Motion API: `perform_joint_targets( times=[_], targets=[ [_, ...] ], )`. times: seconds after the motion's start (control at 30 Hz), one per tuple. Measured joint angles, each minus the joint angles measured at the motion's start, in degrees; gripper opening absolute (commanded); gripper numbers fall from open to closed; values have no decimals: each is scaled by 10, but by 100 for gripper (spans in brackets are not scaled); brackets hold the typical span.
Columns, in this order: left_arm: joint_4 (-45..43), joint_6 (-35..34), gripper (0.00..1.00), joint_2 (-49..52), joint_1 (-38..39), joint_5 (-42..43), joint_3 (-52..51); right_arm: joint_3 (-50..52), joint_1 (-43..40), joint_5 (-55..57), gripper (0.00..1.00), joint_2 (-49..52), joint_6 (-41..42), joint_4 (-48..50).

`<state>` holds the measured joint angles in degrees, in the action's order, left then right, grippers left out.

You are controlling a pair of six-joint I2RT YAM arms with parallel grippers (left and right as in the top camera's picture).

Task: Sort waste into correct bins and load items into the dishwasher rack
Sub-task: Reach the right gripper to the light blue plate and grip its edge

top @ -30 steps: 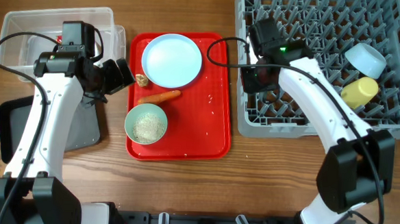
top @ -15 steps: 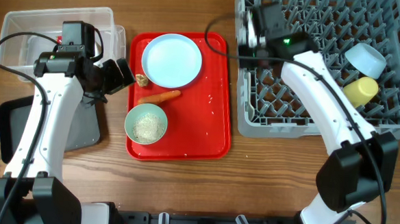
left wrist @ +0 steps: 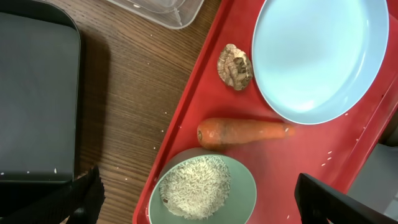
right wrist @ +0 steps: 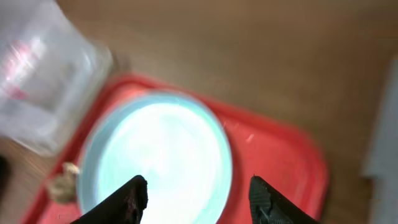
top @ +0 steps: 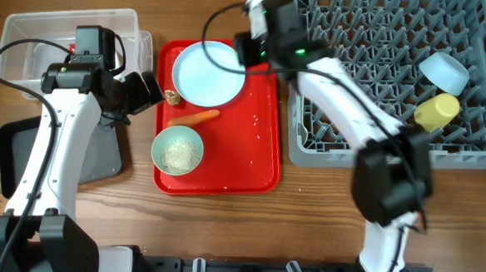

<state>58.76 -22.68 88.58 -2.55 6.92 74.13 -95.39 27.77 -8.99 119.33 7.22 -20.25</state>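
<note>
I will next grab the pale blue plate's rim (top: 244, 76) with my right gripper on the side facing the rack. The opposite edge stays free to load into the dishwasher rack.
The pale blue plate (top: 209, 73) lies at the back of the red tray (top: 259, 153); it also shows in the left wrist view (left wrist: 320, 56) and the right wrist view (right wrist: 158, 165). My right gripper (right wrist: 198, 198) is open and empty above the plate's right edge. An orange carrot (left wrist: 242, 132), a brownish food lump (left wrist: 235, 66) and a pale green bowl (left wrist: 205, 190) holding white rice sit on the tray. My left gripper (left wrist: 202, 202) is open and empty over the tray's left edge. The pale blue bowl (top: 444, 71) and yellow cup (top: 437, 112) are in the grey dishwasher rack (top: 375, 151).
The clear tub (top: 40, 34) stands at the back left with something red inside, seen in the right wrist view (right wrist: 18, 56). The black tray (left wrist: 37, 93) lies on the wood in front of it. Loose rice grains dot the red tray.
My right arm has swung left from the dishwasher rack to the blue plate on the red tray. My left arm has not moved.
</note>
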Motion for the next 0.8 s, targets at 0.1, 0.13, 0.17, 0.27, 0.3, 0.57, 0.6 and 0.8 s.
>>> perform_joint_targets(
  times=[0.1, 0.13, 0.17, 0.27, 0.3, 0.57, 0.6, 0.8],
  targets=[
    [0, 0, 100, 0, 0, 0, 0, 0, 13, 15, 56, 50, 0, -1],
    [0, 0, 100, 0, 0, 0, 0, 0, 17, 26, 56, 64, 0, 0],
    [0, 0, 100, 0, 0, 0, 0, 0, 20, 35, 56, 73, 0, 0],
    [0, 0, 100, 0, 0, 0, 0, 0, 27, 61, 56, 96, 0, 0],
    [0, 0, 100, 0, 0, 0, 0, 0, 28, 66, 56, 100, 0, 0],
    [0, 0, 100, 0, 0, 0, 0, 0, 28, 90, 5, 121, 5, -20],
    [0, 0, 100, 0, 0, 0, 0, 0, 28, 91, 4, 121, 8, -21],
    [0, 0, 100, 0, 0, 0, 0, -5, 28, 89, 4, 120, 12, -19]
  ],
)
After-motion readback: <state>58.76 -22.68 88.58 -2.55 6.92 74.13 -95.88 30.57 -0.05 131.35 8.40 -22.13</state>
